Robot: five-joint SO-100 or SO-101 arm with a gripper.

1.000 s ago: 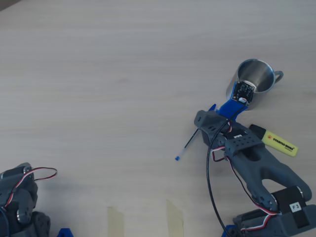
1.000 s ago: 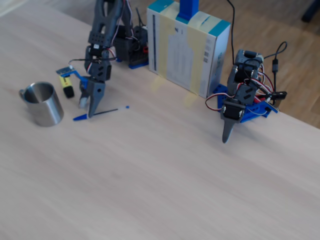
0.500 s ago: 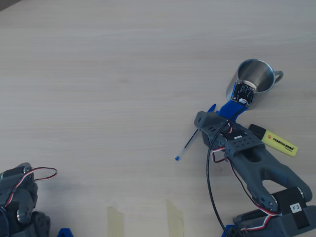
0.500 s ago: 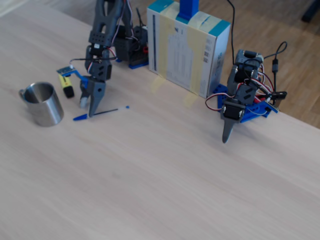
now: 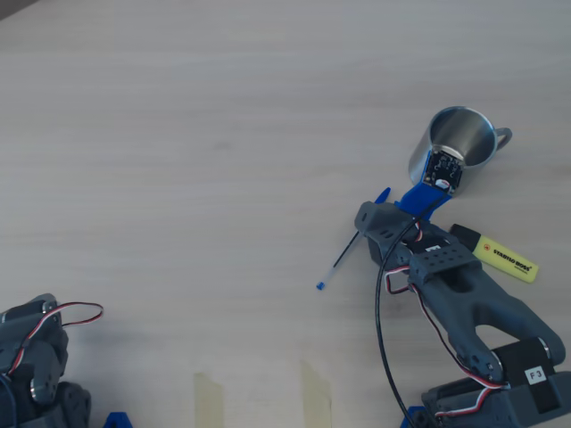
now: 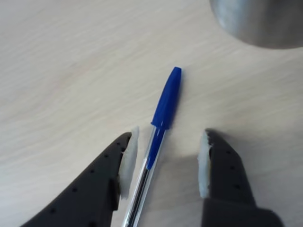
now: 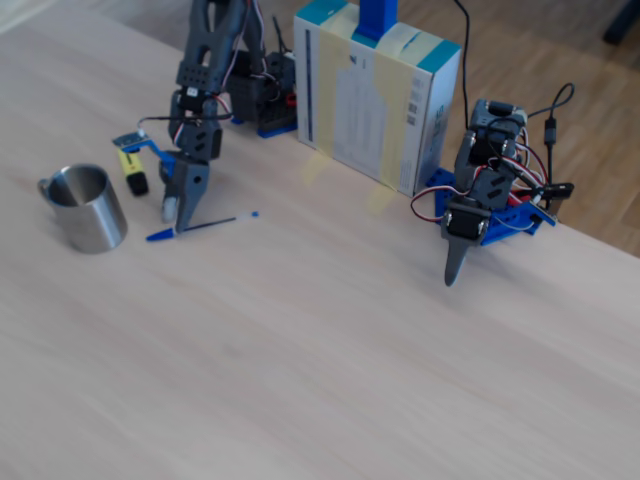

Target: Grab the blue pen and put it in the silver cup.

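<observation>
I should next grab the blue pen with my gripper by its clear body, just below the cap (image 5: 358, 234), to put the pen in the silver cup (image 5: 459, 143).
The blue pen (image 6: 165, 99) lies flat on the wooden table, cap end pointing towards the silver cup (image 6: 260, 21). My gripper (image 6: 170, 135) is open and straddles the pen just below its cap, one finger on each side, the left pad (image 6: 128, 161) close to the clear barrel. In the overhead view the gripper (image 5: 373, 214) covers the pen's (image 5: 339, 259) middle, and the cup (image 5: 459, 143) stands upright just beyond it. In the fixed view the gripper (image 7: 180, 215) points down at the pen (image 7: 215, 222), with the cup (image 7: 90, 210) to its left.
A yellow highlighter (image 5: 500, 254) lies beside my arm, near the cup. A cardboard box (image 7: 375, 95) stands behind the work area. A second, idle arm (image 7: 480, 210) sits at the table's right in the fixed view.
Hardly anything: the gripper head has shifted very slightly over the pen. Pen, cup and highlighter lie where they were.
</observation>
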